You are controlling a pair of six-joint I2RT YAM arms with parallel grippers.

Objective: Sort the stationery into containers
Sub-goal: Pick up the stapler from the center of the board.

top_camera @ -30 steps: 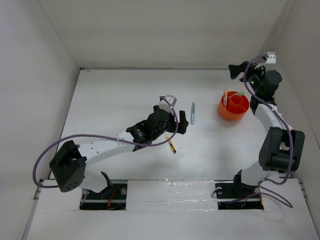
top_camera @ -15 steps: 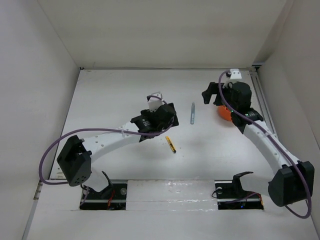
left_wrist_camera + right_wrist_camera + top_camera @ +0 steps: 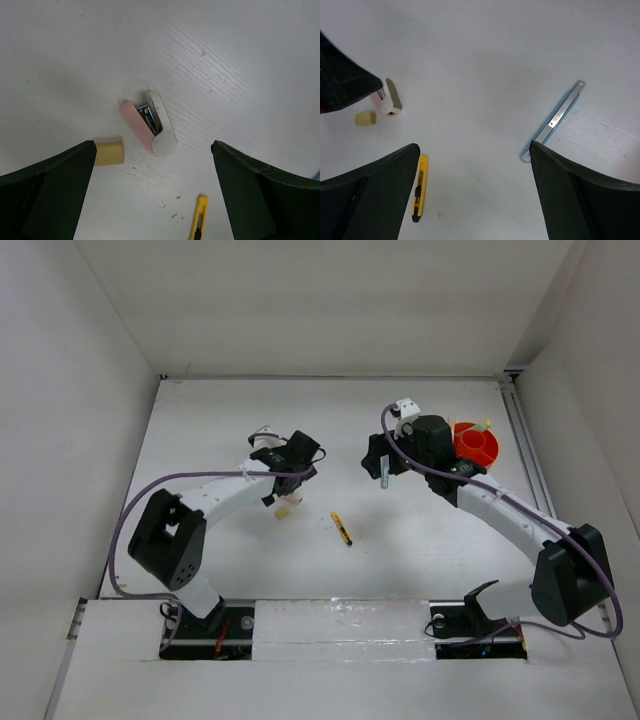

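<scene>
The pink-and-white item should next be grabbed by its rounded end (image 3: 296,500) (image 3: 162,142) with my left gripper, so that its open end stays free for my right gripper.
My left gripper (image 3: 152,146) hangs open above the table, with a pink-and-white item (image 3: 150,122) and a tan eraser (image 3: 110,152) below its fingers; seen from above, the left gripper (image 3: 285,475) is left of centre. A short yellow-black utility knife (image 3: 342,528) lies at mid-table, nearer than both grippers. My right gripper (image 3: 474,146) is open and empty, and a grey-blue utility knife (image 3: 552,121) lies just beyond its right finger. In the top view the right gripper (image 3: 380,460) covers only the far end of that grey-blue knife (image 3: 383,481). The orange pot (image 3: 476,446) stands to its right with pens in it.
White walls close the table at the back and both sides. A rail (image 3: 520,440) runs along the right edge. The left arm's black wrist (image 3: 342,85) shows at the left of the right wrist view, beside the pink-and-white item (image 3: 390,100) and the eraser (image 3: 365,118).
The right arm swung from the back right corner leftward past the pot to the grey-blue knife. The left gripper moved left, from near that knife to above the eraser. Both stayed open.
</scene>
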